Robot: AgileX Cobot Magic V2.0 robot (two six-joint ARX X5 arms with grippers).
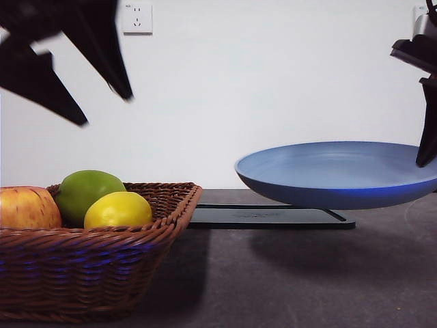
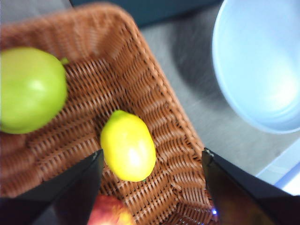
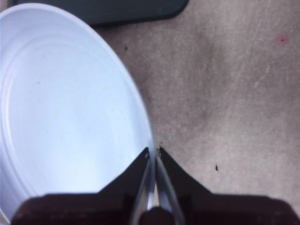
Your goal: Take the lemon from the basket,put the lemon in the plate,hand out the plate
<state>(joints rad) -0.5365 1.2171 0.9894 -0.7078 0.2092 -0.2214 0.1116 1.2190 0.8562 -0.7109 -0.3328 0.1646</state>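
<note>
The red-yellow apple [image 2: 110, 211] crowds one tip of the lemon [image 2: 127, 146], but there are open gaps along the lemon's long sides. My left gripper should grab the lemon by those long sides next.
The yellow lemon [image 1: 118, 210] lies in the brown wicker basket [image 1: 102, 270] at the front left, next to a green apple [image 1: 87, 193] and a red-yellow apple [image 1: 27, 208]. My left gripper [image 1: 106, 106] hangs open above the basket; in the left wrist view it [image 2: 152, 161] is above the lemon [image 2: 127, 146], apart from it. My right gripper [image 1: 427, 147] is shut on the rim of the light blue plate [image 1: 338, 174] and holds it in the air at the right, clear of the table. In the right wrist view it [image 3: 153, 152] pinches the plate's rim [image 3: 70, 108].
A flat black tray [image 1: 270, 217] lies on the dark table behind and under the raised plate. The basket [image 2: 154, 112] takes up the front left corner. A white wall with a socket [image 1: 136, 18] stands behind.
</note>
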